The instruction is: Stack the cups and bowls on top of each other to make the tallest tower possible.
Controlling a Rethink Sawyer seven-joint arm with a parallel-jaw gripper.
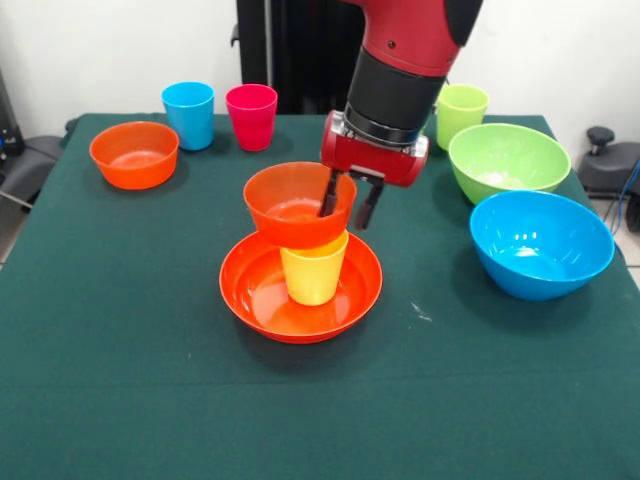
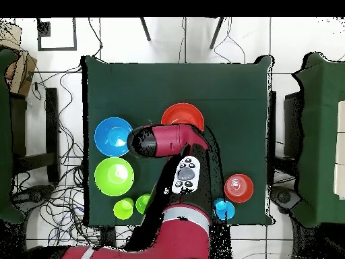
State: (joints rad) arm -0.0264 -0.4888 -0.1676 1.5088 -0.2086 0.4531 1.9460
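The gripper grabs the small orange bowl by the thin side at its rim (image 1: 352, 188) next, since its round body (image 1: 293, 222) is wider than the finger gap.
A wide orange bowl (image 1: 258, 292) sits mid-table with a yellow cup (image 1: 314, 272) standing in it. A small orange bowl (image 1: 290, 205) rests upright on that cup, making a short tower. My gripper (image 1: 345, 218) hangs over the small bowl's right rim, one finger (image 1: 328, 196) inside and the other outside. The fingers stand apart, wider than the bowl's wall. In the overhead view the arm (image 2: 162, 140) hides the gripper and most of the tower; only part of the wide orange bowl (image 2: 182, 114) shows.
Another small orange bowl (image 1: 134, 153) (image 2: 238, 187), a blue cup (image 1: 189, 114) (image 2: 222, 208) and a pink cup (image 1: 251, 116) stand at the back left. A light green cup (image 1: 461, 112), a lime bowl (image 1: 508, 160) (image 2: 114, 175) and a blue bowl (image 1: 541, 243) (image 2: 112, 135) are on the right.
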